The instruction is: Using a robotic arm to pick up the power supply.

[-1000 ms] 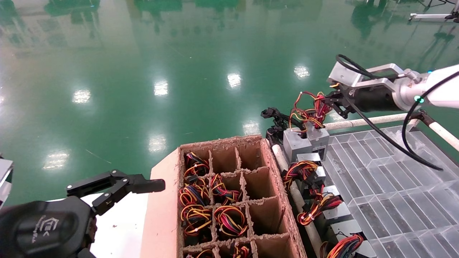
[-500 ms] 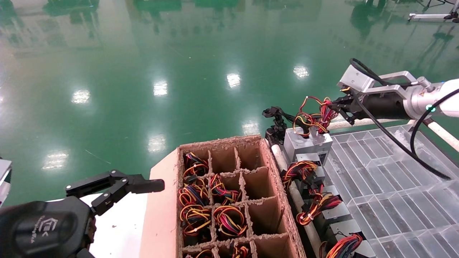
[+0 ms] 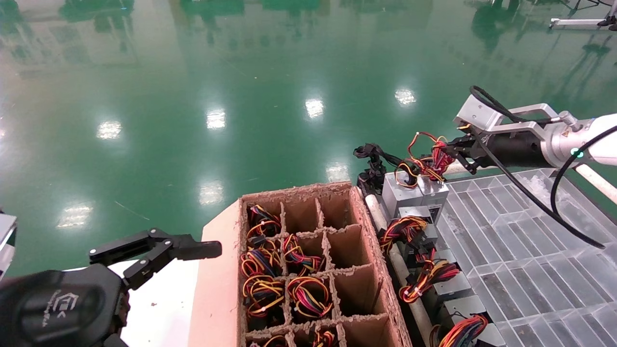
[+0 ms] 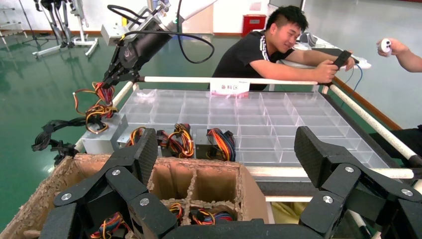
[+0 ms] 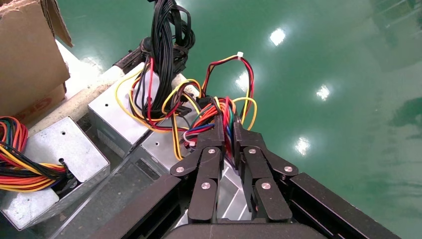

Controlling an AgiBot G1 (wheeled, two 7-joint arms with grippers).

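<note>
The power supply's top (image 3: pixel 432 187) is level with the top of the grey unit, so the power supply would stay standing and the robot's right gripper needs to open.
My right gripper (image 3: pixel 450 149) (image 5: pixel 225 127) is shut on the red, yellow and orange wire bundle (image 3: pixel 424 161) (image 5: pixel 219 107) of a grey power supply (image 3: pixel 433 190) (image 5: pixel 159 147). The box hangs low at the far left corner of the clear tray (image 3: pixel 530 250), against another grey unit (image 3: pixel 397 193); I cannot tell whether it rests there. The left wrist view shows the right gripper (image 4: pixel 112 79) from afar, with the wires (image 4: pixel 99 99) below it. My left gripper (image 3: pixel 154 250) (image 4: pixel 229 149) stays open and empty near the cardboard box (image 3: pixel 221 289).
The divided cardboard box holds several wire bundles (image 3: pixel 299 289). More power supplies (image 3: pixel 453 286) line the tray's left edge. A loose black cable bundle (image 3: pixel 371 161) (image 5: pixel 166 45) hangs off the far corner. A white rail (image 3: pixel 496 163) borders the tray. Two people (image 4: pixel 278 45) sit beyond it.
The right gripper has moved down and a little to the right, lowering the power supply by its wires to the tray corner. The left arm has not moved.
</note>
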